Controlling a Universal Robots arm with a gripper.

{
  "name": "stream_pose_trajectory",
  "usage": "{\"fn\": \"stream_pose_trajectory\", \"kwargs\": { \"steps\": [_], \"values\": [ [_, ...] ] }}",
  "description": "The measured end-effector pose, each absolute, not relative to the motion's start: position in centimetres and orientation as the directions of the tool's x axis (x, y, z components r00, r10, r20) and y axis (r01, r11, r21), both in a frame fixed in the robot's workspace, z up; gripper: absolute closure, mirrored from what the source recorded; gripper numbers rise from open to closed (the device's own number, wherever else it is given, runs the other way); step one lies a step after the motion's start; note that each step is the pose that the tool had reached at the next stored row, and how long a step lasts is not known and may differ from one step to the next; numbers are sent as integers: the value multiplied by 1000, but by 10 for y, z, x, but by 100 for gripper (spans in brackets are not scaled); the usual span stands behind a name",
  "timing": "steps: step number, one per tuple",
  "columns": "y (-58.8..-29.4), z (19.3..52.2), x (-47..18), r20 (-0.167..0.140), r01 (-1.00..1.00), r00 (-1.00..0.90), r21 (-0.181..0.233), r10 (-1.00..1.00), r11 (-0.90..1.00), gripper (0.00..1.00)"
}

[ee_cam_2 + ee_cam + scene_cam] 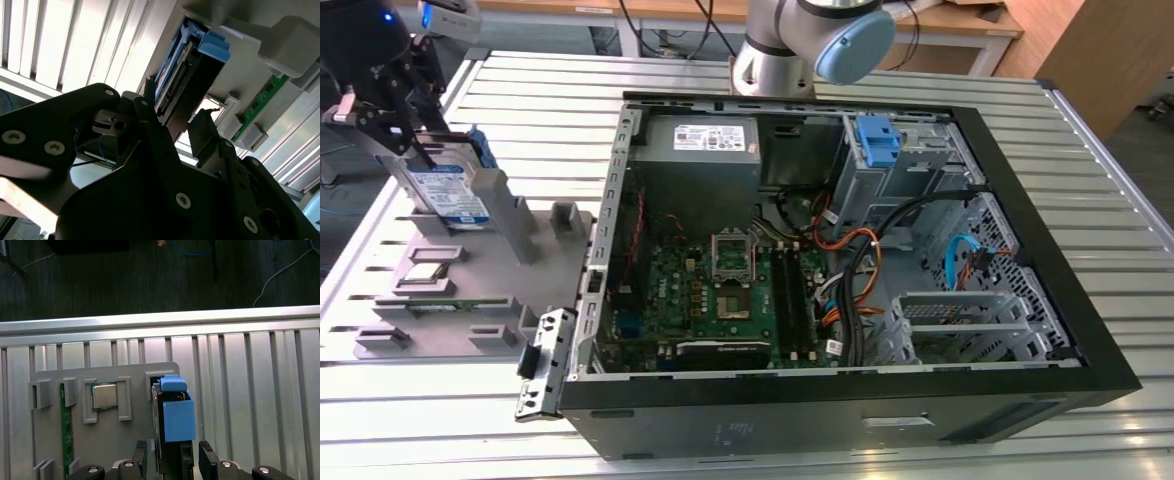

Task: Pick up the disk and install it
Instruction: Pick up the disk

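Observation:
My gripper will next pick up the disk by the dark edge beside its blue bar, so that it can install the disk in the open computer case.
The disk stands on edge in a slot of the grey parts holder, at the exterior view's left, its blue-and-white label facing the camera. My gripper hangs just above it. In the first wrist view the disk shows its blue side rail, and my gripper straddles it, open, with one finger on each side and small gaps. In the second wrist view the disk sits between the dark fingers, with light showing beside it.
The open computer case lies in the middle, with a motherboard, cables, a grey power supply and a blue bracket at the back. The holder also carries a processor and a green memory stick. The arm's base stands behind the case.

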State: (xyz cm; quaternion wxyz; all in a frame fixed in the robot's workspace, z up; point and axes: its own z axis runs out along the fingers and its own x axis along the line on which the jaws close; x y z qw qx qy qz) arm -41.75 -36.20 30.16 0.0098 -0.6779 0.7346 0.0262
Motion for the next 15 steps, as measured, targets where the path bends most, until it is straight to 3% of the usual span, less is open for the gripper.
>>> {"fn": "stream_pose_trajectory", "kwargs": {
  "steps": [15],
  "values": [
    [-362,302,-417,-50,-997,-75,25,-996,74,48]
  ]
}}
